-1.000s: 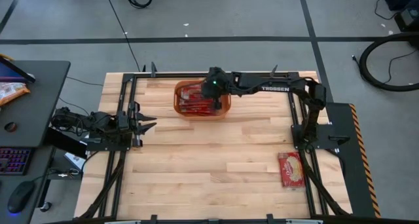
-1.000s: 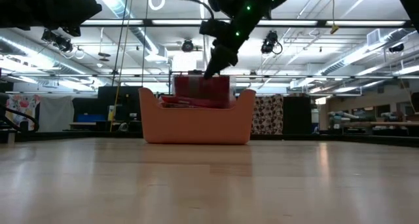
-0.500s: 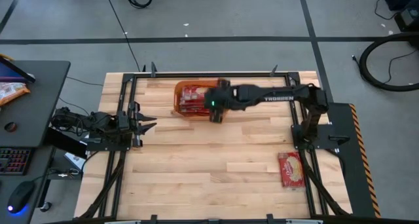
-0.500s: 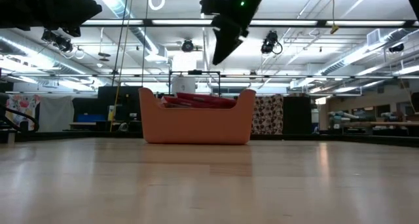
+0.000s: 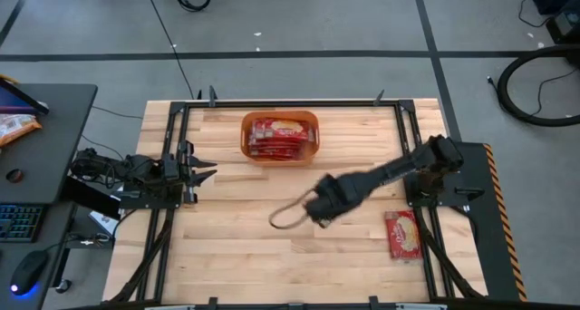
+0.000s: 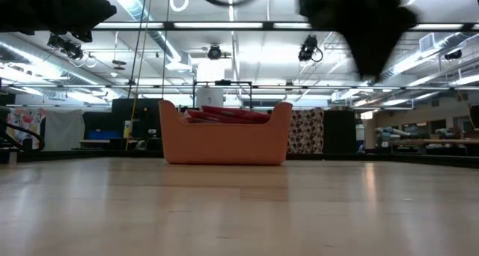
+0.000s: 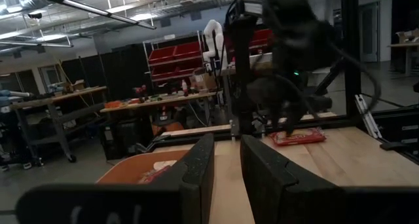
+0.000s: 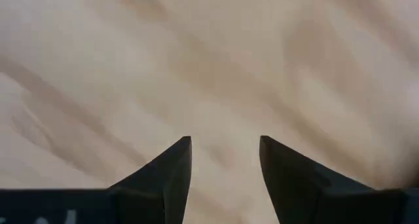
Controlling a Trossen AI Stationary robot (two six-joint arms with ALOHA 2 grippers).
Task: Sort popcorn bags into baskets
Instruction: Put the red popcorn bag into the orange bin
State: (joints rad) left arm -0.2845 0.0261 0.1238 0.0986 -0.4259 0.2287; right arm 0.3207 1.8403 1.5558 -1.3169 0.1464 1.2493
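The right gripper picks up the bag by its long side edge (image 5: 389, 236) next, to sort the last popcorn bag into the orange basket (image 5: 246, 136).
The orange basket (image 5: 246, 136) stands on the table's far middle and holds several red popcorn bags (image 5: 279, 134), lying flat; their edges show over the rim in the low view (image 6: 228, 114). One more popcorn bag (image 5: 402, 234) lies flat on the wood at the near right, beside the right arm's base. My right gripper (image 5: 314, 208) hangs open over bare wood at the table's middle, with nothing between its fingers (image 8: 224, 143). My left gripper (image 5: 207, 171) waits at the left edge, a narrow gap between its fingers (image 7: 227, 155).
Dark frame rails (image 5: 178, 147) run along the table's left, far and right sides. A loop of dark cable (image 5: 286, 217) trails from my right gripper. Bare wood lies between the basket and the near edge. A desk with a keyboard (image 5: 20, 221) stands left of the table.
My right gripper has let go of a popcorn bag that it held upright in the basket; the bag now lies flat inside. The gripper has risen, then swung toward the table's near edge and right, out over the middle.
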